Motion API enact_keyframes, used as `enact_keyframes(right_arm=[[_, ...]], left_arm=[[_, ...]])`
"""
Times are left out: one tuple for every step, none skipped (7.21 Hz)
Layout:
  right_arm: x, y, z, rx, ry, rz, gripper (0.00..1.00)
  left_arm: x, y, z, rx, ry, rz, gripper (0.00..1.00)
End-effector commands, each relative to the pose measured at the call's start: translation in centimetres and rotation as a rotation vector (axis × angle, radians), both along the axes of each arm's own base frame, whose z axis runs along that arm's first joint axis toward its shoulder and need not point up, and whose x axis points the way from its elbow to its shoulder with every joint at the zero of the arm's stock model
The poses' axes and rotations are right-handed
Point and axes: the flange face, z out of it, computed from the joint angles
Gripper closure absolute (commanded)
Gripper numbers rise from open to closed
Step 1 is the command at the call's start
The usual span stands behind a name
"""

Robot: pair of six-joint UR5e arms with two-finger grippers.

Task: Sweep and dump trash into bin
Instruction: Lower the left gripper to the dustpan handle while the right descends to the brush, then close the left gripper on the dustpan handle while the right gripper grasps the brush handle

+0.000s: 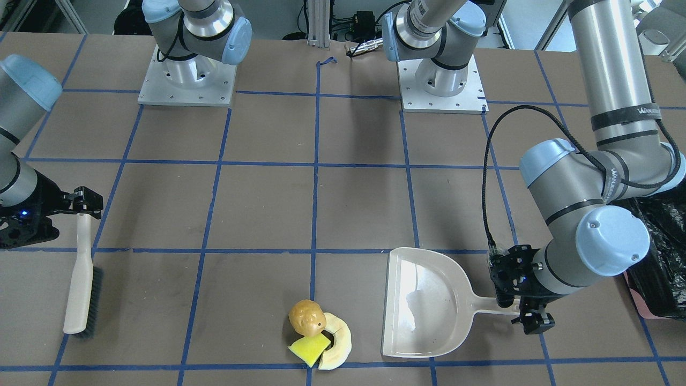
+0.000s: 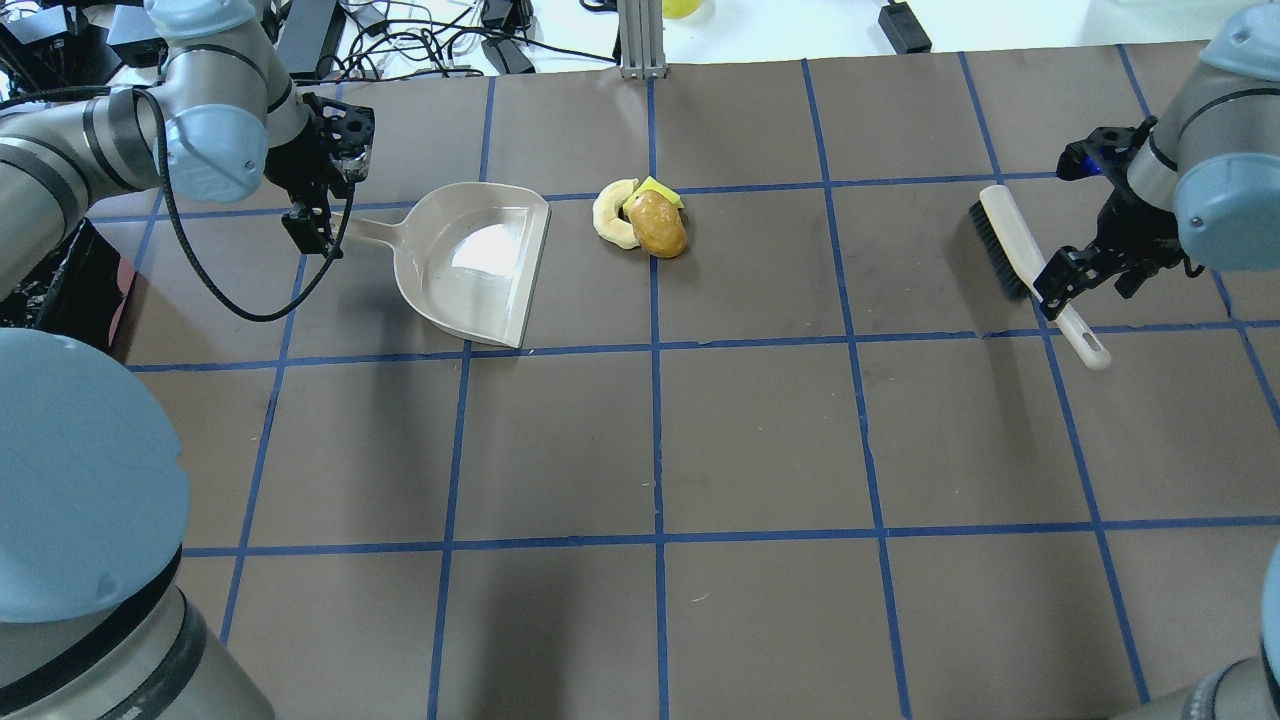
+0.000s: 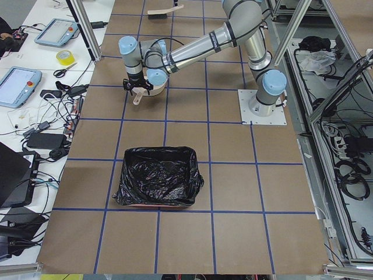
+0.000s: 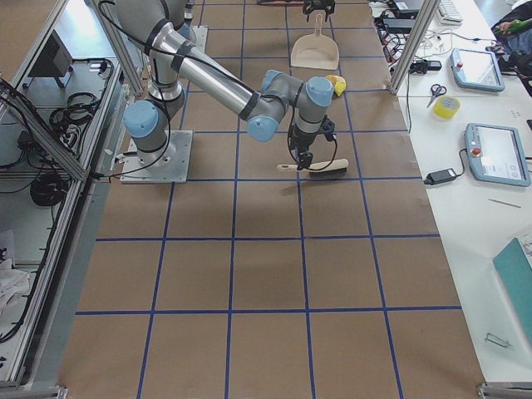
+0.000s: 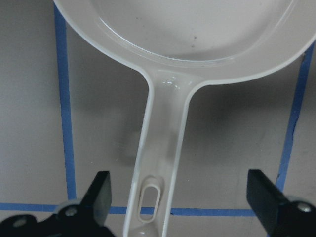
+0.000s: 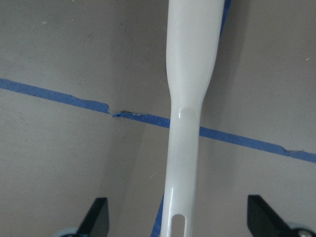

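Note:
The beige brush needs to sweep the trash into the dustpan (image 1: 424, 302), so my right gripper will grab the brush by its handle (image 1: 84, 231) next.
The trash lies in one small heap: a golden-brown lump (image 2: 660, 226), a yellow-and-green sponge wedge (image 1: 309, 348) and a pale crescent slice (image 1: 341, 343). A beige dustpan (image 2: 470, 258) rests flat beside the heap, mouth toward it. My left gripper (image 5: 180, 197) is open, its fingers wide on either side of the dustpan handle (image 5: 160, 148) without touching it. A brush (image 2: 1018, 250) lies on the table at the other end. My right gripper (image 6: 177, 217) is open astride the brush handle (image 6: 190, 98). The bin (image 3: 157, 178), lined with a black bag, stands on the left arm's side.
Brown table with a blue tape grid (image 2: 655, 430). Both arm bases (image 1: 187, 80) are bolted at the robot's edge. Cables and devices lie on the white bench (image 2: 450, 40) beyond the far edge. The left arm's elbow (image 1: 611, 241) is raised high, well away from the bin's bag (image 1: 662, 252).

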Motion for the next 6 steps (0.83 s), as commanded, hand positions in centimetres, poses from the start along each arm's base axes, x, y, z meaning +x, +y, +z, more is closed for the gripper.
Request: enact_keyframes(right_arm=[[0.1,0.3,-2.0,0.014,0.000,-0.004,0.00],[0.0,0.0,-2.3,0.010,0.001,-0.004,0.00],[-0.2,-0.3,-3.2,0.011,0.001,-0.004,0.00],[-0.3,-0.4,-3.9,0.020,-0.001,-0.008,0.01],[-0.2,-0.3,-4.1,0.026,-0.003,-0.010,0.04],[-0.3,-0.3,-4.1,0.026,-0.003,-0.010,0.12]], left_arm=[[0.1,-0.4,-0.9,0.010,0.003,0.001,0.04],[0.0,-0.4,-1.3,0.015,0.006,0.002,0.05],[0.0,-0.3,-1.5,0.018,0.014,0.005,0.06],[0.1,-0.4,-1.4,0.017,0.012,0.004,0.17],[0.0,-0.4,-1.3,0.014,0.012,-0.005,0.58],[-0.2,-0.3,-1.4,0.020,0.005,-0.007,0.63]])
